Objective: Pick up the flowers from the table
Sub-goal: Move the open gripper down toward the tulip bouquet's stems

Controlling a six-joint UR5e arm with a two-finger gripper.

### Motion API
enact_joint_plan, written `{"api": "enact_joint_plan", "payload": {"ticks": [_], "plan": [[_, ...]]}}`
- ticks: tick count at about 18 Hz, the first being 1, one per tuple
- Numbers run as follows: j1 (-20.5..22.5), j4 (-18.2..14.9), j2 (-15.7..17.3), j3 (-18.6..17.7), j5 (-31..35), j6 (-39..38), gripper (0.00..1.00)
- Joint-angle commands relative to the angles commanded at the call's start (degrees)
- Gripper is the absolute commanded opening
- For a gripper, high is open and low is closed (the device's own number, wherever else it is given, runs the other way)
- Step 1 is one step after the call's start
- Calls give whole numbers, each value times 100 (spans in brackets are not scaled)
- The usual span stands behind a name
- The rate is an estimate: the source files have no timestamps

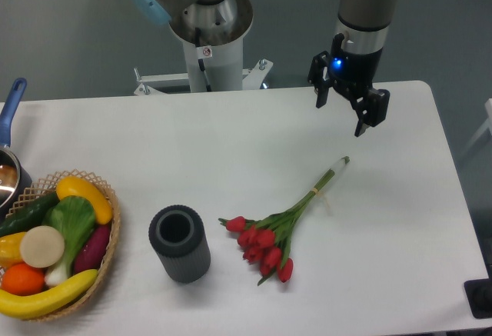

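Note:
My gripper grabs the green stems of the flowers (269, 240) next, to pick them up from the table.
The flowers (269, 240) lie flat on the white table (231, 144), right of centre near the front. The red tulip buds point to the lower left and the tied green stems run up to the right, ending near the table's middle right. My gripper (340, 118) hangs open and empty above the table's far right part. Its black fingers (363, 124) point down. It is above and a little beyond the stem ends, clear of the flowers.
A dark grey cylindrical cup (179, 242) stands left of the buds. A wicker basket (108, 244) of fruit and vegetables sits at the front left. A pot with a blue handle (11, 101) is at the left edge. The arm's base (207, 28) stands behind the table.

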Motion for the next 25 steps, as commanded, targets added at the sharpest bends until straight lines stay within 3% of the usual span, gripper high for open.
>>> {"api": "enact_joint_plan", "payload": {"ticks": [6, 9, 15, 20, 25], "plan": [[-26, 9, -35, -35, -70, -79, 100], [-18, 87, -53, -193, -483, -604, 100], [-149, 176, -263, -290, -475, -940, 100], [-447, 219, -825, -211, -475, -1308, 100], [-826, 702, -1554, 61, -466, -1722, 100]]}}
